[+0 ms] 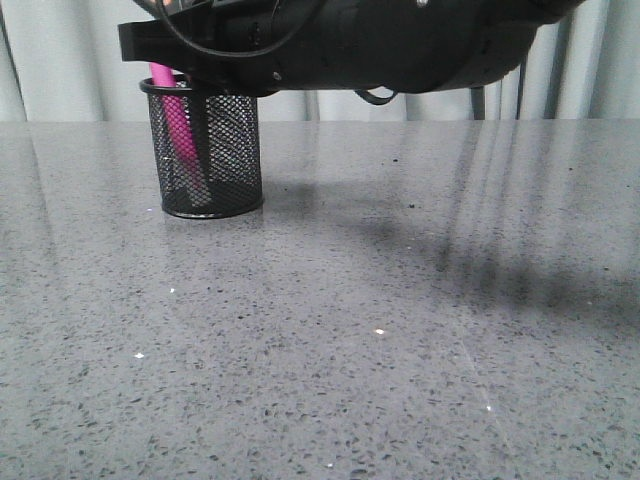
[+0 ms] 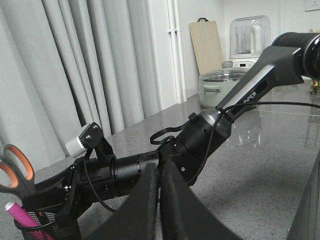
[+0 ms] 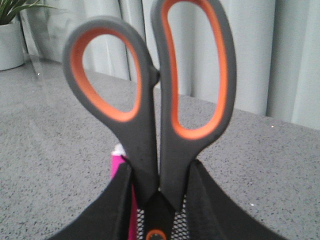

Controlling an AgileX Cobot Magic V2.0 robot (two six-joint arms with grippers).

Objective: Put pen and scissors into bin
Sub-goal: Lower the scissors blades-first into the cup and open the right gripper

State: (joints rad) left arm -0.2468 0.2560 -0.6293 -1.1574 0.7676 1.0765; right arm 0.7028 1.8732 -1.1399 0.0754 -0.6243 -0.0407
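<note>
I should open my right gripper now: the scissors' blades reach down inside the black mesh cup point(image 1: 222, 160), so they would stay beside the pink pen point(image 1: 180, 130).
The bin point(image 1: 212, 160), a black mesh cup, stands on the grey table at the back left. Inside it the pink pen point(image 1: 180, 130) leans, its top above the rim. The scissors point(image 3: 150, 100) stand upright with grey, orange-lined handles up and blades down in the bin point(image 3: 177, 220), next to the pen point(image 3: 120, 165). My right gripper point(image 3: 159, 185) is shut on the scissors just below the handles, and its arm point(image 1: 350, 45) reaches over the bin. My left gripper point(image 2: 159, 175) is shut and holds nothing; it is apart from the bin point(image 2: 50, 230) and sees the scissors handles point(image 2: 15, 170).
Grey curtains hang behind the table. In the left wrist view, a pot point(image 2: 222, 85), a wooden board point(image 2: 206, 45) and a blender point(image 2: 247, 37) stand at the table's far end. A potted plant point(image 3: 11, 40) shows in the right wrist view.
</note>
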